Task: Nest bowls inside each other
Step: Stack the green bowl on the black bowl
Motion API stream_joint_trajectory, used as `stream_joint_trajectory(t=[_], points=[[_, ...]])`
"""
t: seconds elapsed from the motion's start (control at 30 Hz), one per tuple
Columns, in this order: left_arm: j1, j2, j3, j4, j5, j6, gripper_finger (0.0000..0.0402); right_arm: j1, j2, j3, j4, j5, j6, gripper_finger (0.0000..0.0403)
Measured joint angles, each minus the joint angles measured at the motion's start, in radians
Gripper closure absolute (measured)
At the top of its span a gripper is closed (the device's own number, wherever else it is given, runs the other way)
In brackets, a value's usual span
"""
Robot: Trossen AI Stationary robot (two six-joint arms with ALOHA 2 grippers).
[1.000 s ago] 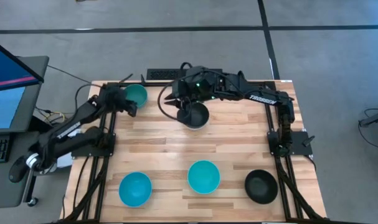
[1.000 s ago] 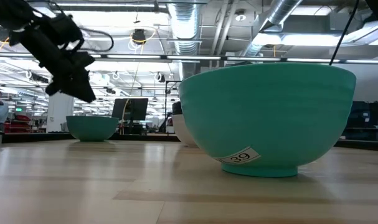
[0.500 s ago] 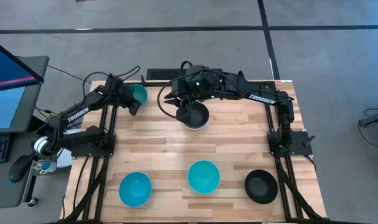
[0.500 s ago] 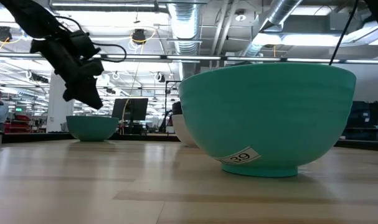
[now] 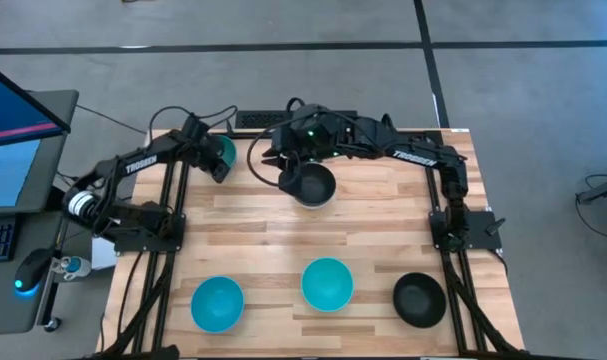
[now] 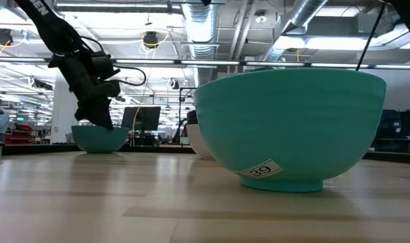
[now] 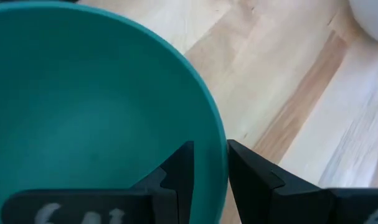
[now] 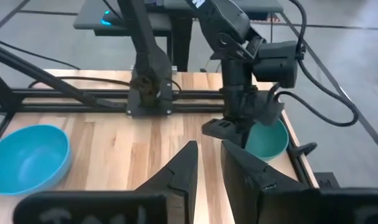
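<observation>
The teal-green bowl has to go inside the black bowl, so my left gripper needs to grab it by its rim (image 7: 221, 140) next.
The dark teal-green bowl (image 5: 221, 150) stands at the table's far left; it also shows in the low view (image 6: 100, 139). My left gripper (image 5: 219, 167) (image 7: 210, 150) has come down on its near rim, with a narrow gap between the fingers. A black bowl sits inside the white bowl (image 5: 311, 186) at far centre. My right gripper (image 5: 267, 165) (image 8: 208, 146) hovers just left of that pair, pointing left, slightly open and holding nothing. Two turquoise bowls (image 5: 217, 303) (image 5: 327, 283) and a second black bowl (image 5: 419, 299) stand along the near edge. My left gripper stands astride the teal bowl's rim (image 7: 218, 140), one finger (image 7: 179, 171) inside the bowl and one (image 7: 248, 171) outside, coming from above. The bowl rests on the table. Whether the fingers touch the wall, I cannot tell.
The near turquoise bowl (image 6: 292, 128) fills the low view and carries a label reading 39. Bare wood lies in the table's middle, between the far and near bowls. A monitor and a keyboard sit off the table's left edge. Arm frames run along both sides.
My left gripper has swung toward the table's far right and come down onto the teal bowl's rim, having stood higher and to the left of it. The bowls have not moved.
</observation>
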State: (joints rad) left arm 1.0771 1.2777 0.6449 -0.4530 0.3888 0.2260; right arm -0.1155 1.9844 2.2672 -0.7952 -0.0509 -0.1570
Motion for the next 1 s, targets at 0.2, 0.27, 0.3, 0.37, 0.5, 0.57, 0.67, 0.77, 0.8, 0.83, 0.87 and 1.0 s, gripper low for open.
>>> stream_joint_trajectory(t=[0.2, 0.27, 0.3, 0.37, 0.5, 0.57, 0.67, 0.77, 0.8, 0.83, 0.87, 1.0], points=[[0.000, 0.017, 0.000, -0.001, 0.000, 0.003, 0.0321, -0.018, 0.001, 0.000, 0.034, 0.000, 0.000, 0.0310], [0.000, 0.017, 0.000, -0.002, 0.000, 0.013, 0.0336, -0.024, 0.001, 0.000, 0.034, 0.000, 0.000, 0.0310], [0.000, 0.017, 0.000, -0.001, 0.000, 0.015, 0.0350, -0.027, 0.001, 0.000, 0.034, 0.000, 0.000, 0.0310], [0.000, 0.015, 0.000, 0.001, -0.001, 0.026, 0.0381, -0.033, 0.001, 0.000, 0.034, 0.000, 0.000, 0.0310], [-0.001, 0.014, 0.002, 0.005, -0.008, 0.030, 0.0390, -0.033, 0.001, 0.000, 0.034, 0.000, 0.001, 0.0310], [-0.002, 0.013, 0.002, 0.005, -0.008, 0.023, 0.0394, -0.032, 0.001, 0.000, 0.033, 0.000, 0.001, 0.0310], [-0.016, -0.001, 0.002, 0.005, -0.018, 0.004, 0.0396, -0.032, 0.001, 0.000, 0.020, 0.000, 0.001, 0.0310], [-0.045, -0.043, 0.001, 0.005, -0.019, -0.004, 0.0399, -0.033, 0.001, 0.000, -0.025, 0.000, 0.001, 0.0310], [-0.056, -0.060, 0.001, 0.002, -0.017, -0.009, 0.0400, -0.033, 0.001, 0.000, -0.041, 0.000, 0.000, 0.0310], [-0.067, -0.078, 0.000, -0.004, -0.018, -0.020, 0.0401, -0.033, 0.001, 0.000, -0.058, 0.000, 0.000, 0.0310], [-0.079, -0.097, 0.000, -0.011, -0.018, -0.034, 0.0401, -0.033, 0.001, 0.000, -0.073, -0.001, 0.000, 0.0310], [-0.133, -0.191, -0.002, -0.018, -0.019, -0.104, 0.0401, -0.035, 0.001, 0.000, -0.096, -0.005, 0.000, 0.0310]])
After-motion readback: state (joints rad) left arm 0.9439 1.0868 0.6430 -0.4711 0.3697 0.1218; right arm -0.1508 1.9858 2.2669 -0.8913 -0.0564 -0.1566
